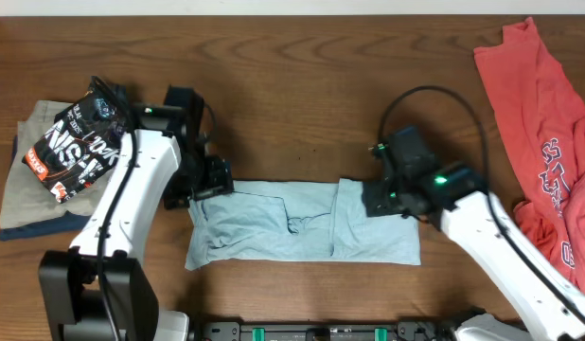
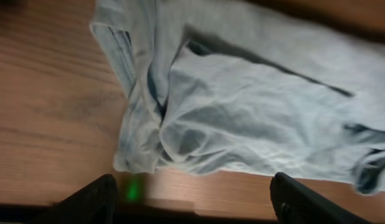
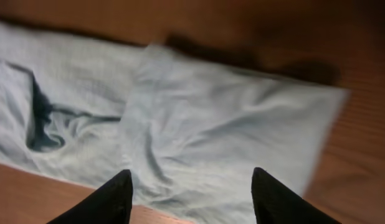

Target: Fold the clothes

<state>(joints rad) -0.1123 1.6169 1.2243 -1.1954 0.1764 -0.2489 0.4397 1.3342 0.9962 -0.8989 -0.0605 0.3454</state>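
Note:
The T-shirt next needs to be gripped with my left gripper by its bunched end, opposite the folded panel (image 3: 223,130), so I can fold it across onto that panel.
The pale blue-grey T-shirt (image 1: 302,224) lies folded into a long flat band across the table's front middle, with a crease and a lapped fold near its right third. My left gripper (image 1: 209,180) hovers over the shirt's upper left corner, open and empty; its wrist view shows the bunched left end of the shirt (image 2: 242,118) ahead of the spread fingers (image 2: 195,199). My right gripper (image 1: 380,196) hovers over the shirt's upper right part, open and empty; its wrist view shows the folded right panel (image 3: 223,130) between and beyond the fingers (image 3: 192,193).
A black shirt with white and orange print (image 1: 75,137) lies on a stack of folded clothes (image 1: 32,204) at the far left. A red T-shirt with white lettering (image 1: 548,133) lies spread at the far right. The wooden table (image 1: 292,85) extends behind.

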